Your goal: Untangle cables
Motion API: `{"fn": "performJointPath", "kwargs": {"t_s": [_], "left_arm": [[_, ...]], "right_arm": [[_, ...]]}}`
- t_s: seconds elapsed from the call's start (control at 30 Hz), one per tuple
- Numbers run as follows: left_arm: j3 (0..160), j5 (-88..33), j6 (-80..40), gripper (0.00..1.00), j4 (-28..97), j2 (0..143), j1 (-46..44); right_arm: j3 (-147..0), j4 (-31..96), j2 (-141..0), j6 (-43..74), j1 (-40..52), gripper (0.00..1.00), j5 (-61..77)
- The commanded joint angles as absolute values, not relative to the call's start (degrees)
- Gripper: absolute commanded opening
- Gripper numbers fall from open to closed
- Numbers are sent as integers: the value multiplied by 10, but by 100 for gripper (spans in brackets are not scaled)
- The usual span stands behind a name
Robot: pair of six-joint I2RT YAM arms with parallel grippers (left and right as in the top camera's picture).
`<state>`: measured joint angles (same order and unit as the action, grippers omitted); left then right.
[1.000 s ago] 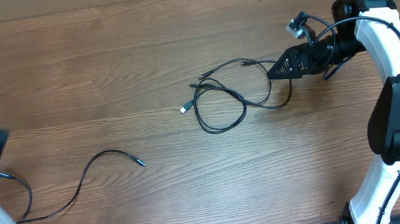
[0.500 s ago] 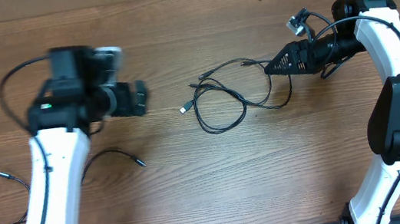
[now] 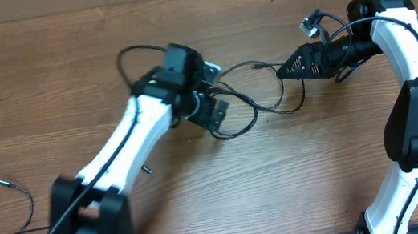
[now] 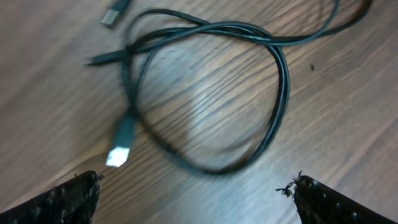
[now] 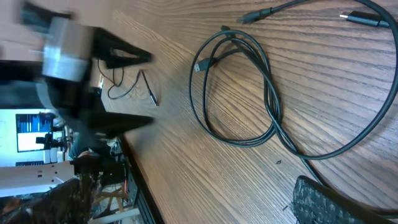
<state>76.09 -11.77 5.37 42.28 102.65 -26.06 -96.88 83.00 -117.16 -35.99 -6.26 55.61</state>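
Note:
The left gripper should grab one black cable by a part of its loop (image 4: 225, 168), apart from the USB plug (image 4: 121, 148), so that the cable's ends stay free to untangle.
A tangle of thin black cables (image 3: 237, 133) lies mid-table, looped, with strands running right. My left gripper (image 3: 213, 110) hovers over the tangle's left side, open and holding nothing. In the left wrist view the cable loop (image 4: 277, 93) and a USB plug (image 4: 121, 148) lie on the wood ahead of the left gripper (image 4: 196, 200), well apart from both fingertips (image 4: 65, 200). My right gripper (image 3: 284, 73) is open at the tangle's right end. In its wrist view the cable loop (image 5: 270, 109) lies beyond the right gripper (image 5: 193, 205), untouched.
A separate thin black cable (image 3: 28, 207) lies near the table's left edge; a small plug (image 3: 146, 170) shows beside the left arm. The left arm (image 3: 118, 165) crosses the table diagonally. The table's front edge (image 5: 134, 180) shows in the right wrist view.
The left arm has swung fast from the far left edge across to the tangle in the middle. The right gripper and the cables have stayed about where they were.

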Motion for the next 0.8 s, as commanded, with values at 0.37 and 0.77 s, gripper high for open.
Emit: {"fn": "performJointPath", "kwargs": {"t_s": [0.37,0.77], "left_arm": [[768,-101,-69,93,359,1124,-289],[768,-101,-84,31,357,1128,-289]], "right_arm": [[-984,830,-1147,-360,-61,100,567],[-983,831,-1147,-360,-61,100,567]]}}
